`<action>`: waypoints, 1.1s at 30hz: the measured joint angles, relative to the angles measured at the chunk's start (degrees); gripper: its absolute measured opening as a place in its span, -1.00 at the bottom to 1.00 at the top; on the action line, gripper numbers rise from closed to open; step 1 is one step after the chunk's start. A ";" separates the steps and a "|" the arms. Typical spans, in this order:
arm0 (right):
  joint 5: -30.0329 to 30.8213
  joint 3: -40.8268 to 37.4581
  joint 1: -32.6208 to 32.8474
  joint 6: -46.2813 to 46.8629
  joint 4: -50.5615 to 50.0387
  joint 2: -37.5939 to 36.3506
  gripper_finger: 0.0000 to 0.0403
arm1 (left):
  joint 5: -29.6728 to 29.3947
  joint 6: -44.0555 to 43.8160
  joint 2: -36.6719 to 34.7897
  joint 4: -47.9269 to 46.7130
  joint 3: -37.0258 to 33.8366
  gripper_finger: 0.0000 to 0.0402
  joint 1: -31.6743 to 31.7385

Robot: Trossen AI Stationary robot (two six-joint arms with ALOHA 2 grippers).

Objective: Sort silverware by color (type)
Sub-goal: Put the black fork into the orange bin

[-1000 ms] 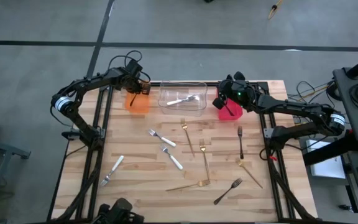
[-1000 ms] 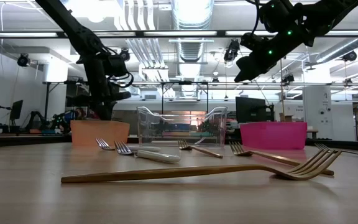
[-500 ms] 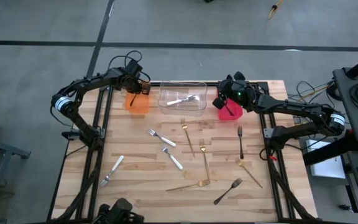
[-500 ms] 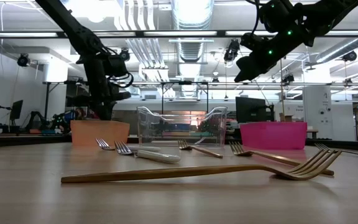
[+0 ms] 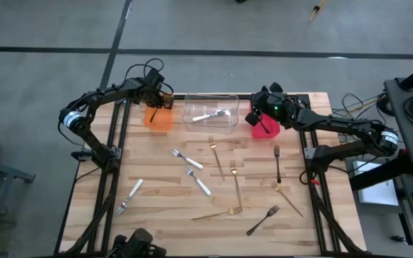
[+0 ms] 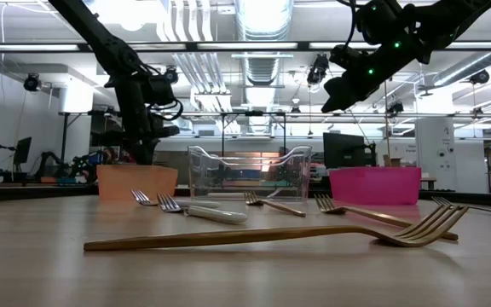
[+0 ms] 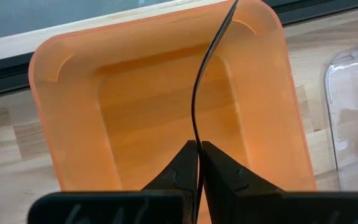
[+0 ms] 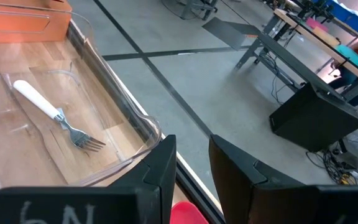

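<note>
The black utensil [image 5: 152,117] [image 7: 199,93] hangs from my fingers inside the orange bin's sides. My left gripper should open now, because the utensil would drop inside.
My left gripper [image 5: 157,102] is over the orange bin [image 5: 165,120] at the table's far left, shut on a slim black utensil [image 7: 199,93]. My right gripper [image 5: 258,116] hangs open and empty above the red bin [image 5: 272,132]; a dark slim thing [image 5: 264,127] shows inside that bin. A white-handled fork [image 8: 53,112] lies flat in the clear bin [image 5: 228,120]. On the table lie white-handled forks [image 5: 186,159] [image 5: 130,195], gold forks [image 5: 236,183] [image 5: 217,213] and black forks [image 5: 277,163] [image 5: 262,220]. My left gripper pinches the black utensil's thin shaft [image 7: 197,144] between its two fingertips [image 7: 180,167]. The fingers come from above, pointing down into the orange bin. The utensil runs on past the fingertips over the bin's floor; its far end leaves the wrist view, so which end is held cannot be told.
The three bins stand in a row along the far edge, orange, clear, red. Loose forks are scattered over the middle and near right of the table, a gold one [image 6: 271,232] nearest the low camera. The table's near left has bare wood [image 5: 95,222].
</note>
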 joint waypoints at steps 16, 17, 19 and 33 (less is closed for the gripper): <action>-0.01 0.00 0.00 -0.01 0.00 0.00 -0.56 | -0.04 0.00 0.00 0.00 0.00 -0.99 0.00; -0.01 0.00 0.00 -0.01 0.00 0.00 -0.56 | -0.02 0.00 0.00 0.00 0.00 -0.99 0.00; 0.01 0.00 0.00 -0.01 0.00 0.00 -0.56 | -0.04 -0.01 0.00 0.00 0.00 -0.99 0.00; -0.01 0.00 0.00 -0.01 -0.01 0.01 -0.56 | -0.04 -0.02 -0.02 0.00 0.00 -0.87 0.00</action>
